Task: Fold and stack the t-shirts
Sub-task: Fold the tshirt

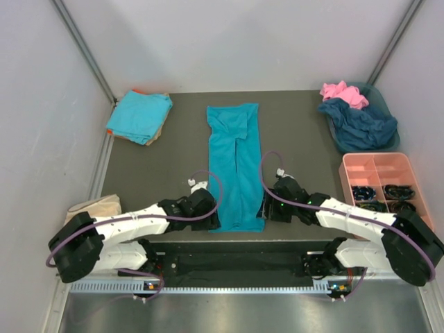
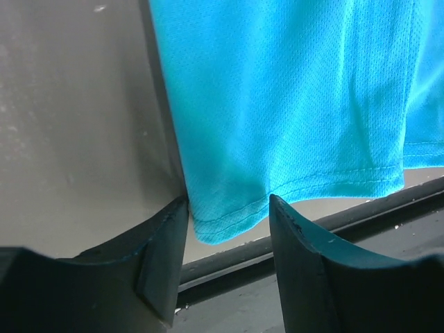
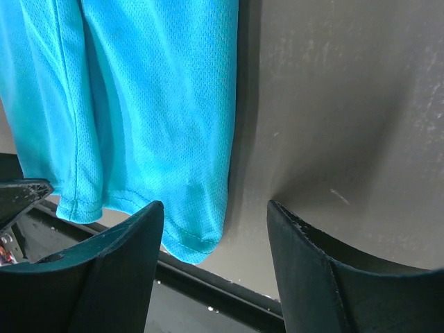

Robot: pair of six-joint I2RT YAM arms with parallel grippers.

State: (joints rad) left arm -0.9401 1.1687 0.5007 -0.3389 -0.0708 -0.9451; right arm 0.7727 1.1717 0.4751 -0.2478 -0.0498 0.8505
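Note:
The robot's right gripper will next grab the teal t-shirt's near hem corner [image 1: 261, 227], opposite the left gripper's corner, to fold the hem evenly over the teal t-shirt.
A teal t-shirt [image 1: 236, 163], folded into a long narrow strip, lies down the middle of the table, its hem at the near edge. My left gripper [image 1: 211, 216] is open at the hem's near left corner [image 2: 222, 222], which sits between the fingers. My right gripper [image 1: 267, 208] is open at the near right corner [image 3: 201, 239], which lies between its fingers nearer the left one. A stack of folded shirts [image 1: 141, 116], teal on top, sits at the far left.
A teal basket [image 1: 361, 118] with pink and navy clothes stands at the far right. A pink compartment tray [image 1: 383, 182] with black items is on the right. A beige cloth [image 1: 94, 207] lies off the left table edge. The table's near edge [image 2: 312, 225] is just below the hem.

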